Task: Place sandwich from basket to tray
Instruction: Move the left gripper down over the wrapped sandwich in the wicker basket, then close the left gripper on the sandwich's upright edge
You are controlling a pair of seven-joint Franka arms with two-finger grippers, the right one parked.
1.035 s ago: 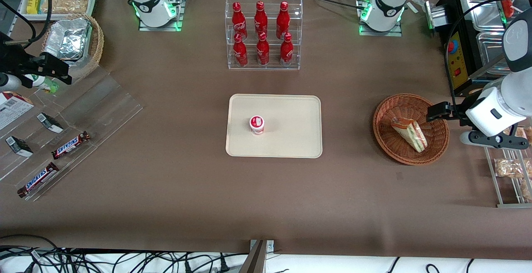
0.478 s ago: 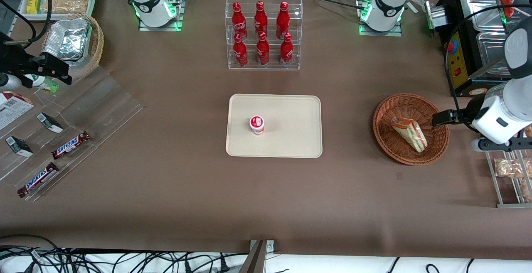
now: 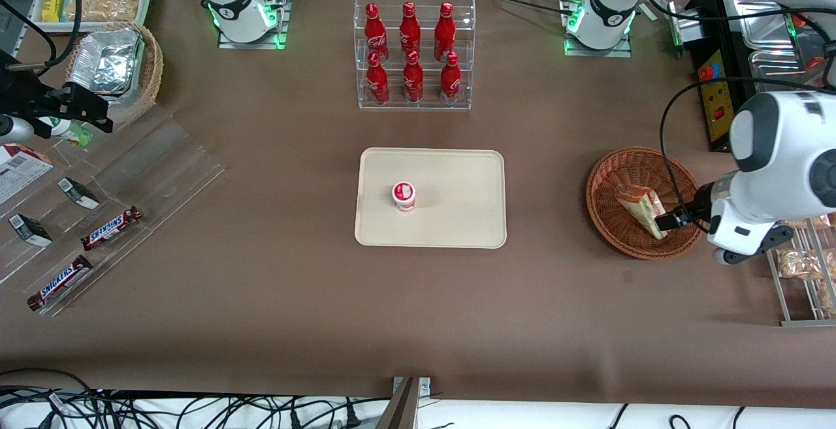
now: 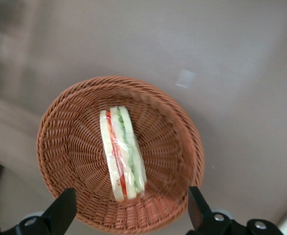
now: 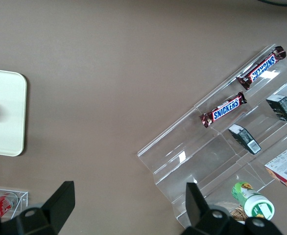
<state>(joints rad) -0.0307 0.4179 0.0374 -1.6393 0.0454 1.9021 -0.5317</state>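
Note:
The left gripper grabs across the sandwich's flat outer bread slices next, since the sandwich lies long and narrow with its filling (image 4: 118, 154) facing up.
The sandwich (image 3: 640, 206), a wrapped wedge with pale bread and red and green filling, lies in the reddish-brown wicker basket (image 3: 614, 174) toward the working arm's end of the table. It also shows in the left wrist view (image 4: 122, 152), lying in the basket (image 4: 75, 142). My left gripper (image 3: 667, 221) hangs open above the basket's edge, over the sandwich's narrow tip. In the wrist view its two black fingers stand wide apart, one each side of the sandwich, with nothing between them. The cream tray (image 3: 457, 220) lies mid-table with a small red-and-white cup (image 3: 403, 195) on it.
A clear rack of red bottles (image 3: 413, 53) stands farther from the camera than the tray. A metal rack with snack bags (image 3: 800, 266) and a black control box (image 3: 715, 96) stand close beside the basket. Candy bars on clear steps (image 3: 111, 228) lie toward the parked arm's end.
The left arm has swung round and its gripper has come in over the basket, from beside the rim to above the sandwich's tip. The sandwich has not moved.

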